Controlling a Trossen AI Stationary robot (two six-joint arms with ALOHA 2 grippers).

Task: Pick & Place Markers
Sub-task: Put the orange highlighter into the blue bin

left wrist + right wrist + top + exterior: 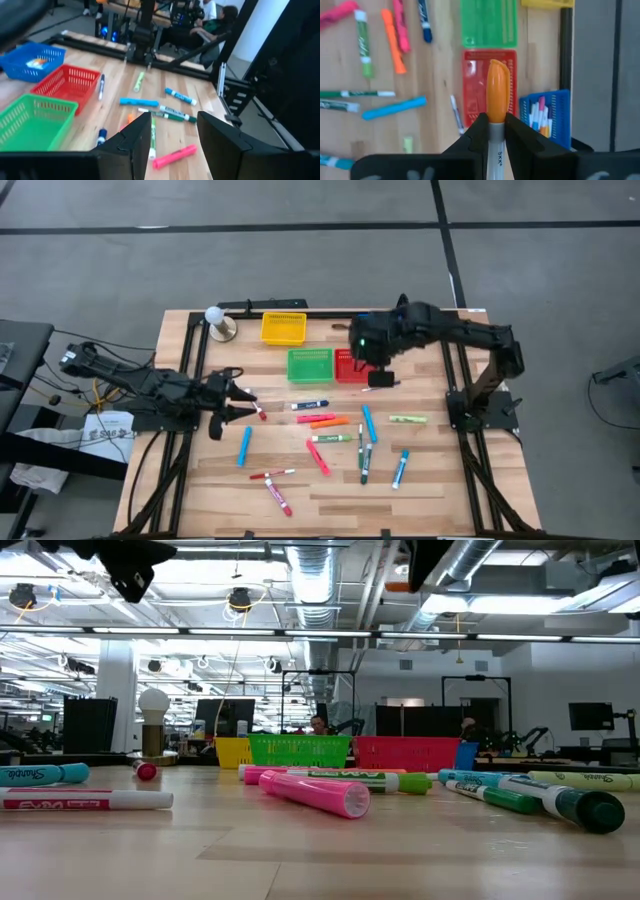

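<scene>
I should keep holding the orange-capped marker with my right gripper and move it across, over the blue basket (547,117), before letting go. It's too early to let go now, as its cap (498,90) hangs over the red basket instead.
My right gripper (496,122) is shut on a white marker with an orange cap (496,90). It hangs high over the red basket (489,85), next to the blue basket (547,117), which holds several markers. In the high view it is at the table's far middle (385,377). My left gripper (172,145) stands open with nothing between its fingers, above the table's left side (243,395). Loose markers lie flat on the wood, among them a pink one (175,156), a light blue one (244,446) and a green one (365,463). My right gripper pinches the marker's white barrel (496,134) between its two fingers, just behind the orange cap. The fingers point steeply down and lie along the marker, whose cap end sticks out ahead of them. The marker is lifted clear of the table and baskets.
A green basket (310,364) and a yellow basket (283,328) stand left of the red one. A white ball on a stand (216,320) is at the far left corner. Black frame rails (200,350) run along the table's sides. People sit beyond the far edge (210,25).
</scene>
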